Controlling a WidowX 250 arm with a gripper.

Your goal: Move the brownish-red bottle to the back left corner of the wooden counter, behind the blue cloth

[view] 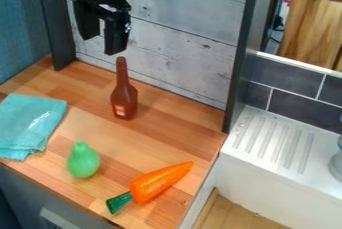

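The robot's gripper will next shift the reddish-brown bottle over beside the turquoise cloth [28,123], so it will grab the bottle by its narrow top.
The black gripper [101,40] hangs high at the back left of the counter, its two fingers apart with a gap between them. It holds nothing. Just below it and a little to the right, a brown bottle [124,98] stands upright on the wooden counter, not touched by the gripper. Nearer the front edge are a green pear [83,160] and an orange carrot [160,181] with a dark green top, lying at a slant. At the left lies a folded turquoise cloth [28,123].
A dark upright post [241,53] borders the wooden counter [174,145] on the right, and another stands at the back left. Beyond the right edge is a white sink unit with a ridged drainboard [275,140]. Grey-white planks [190,10] form the back wall.
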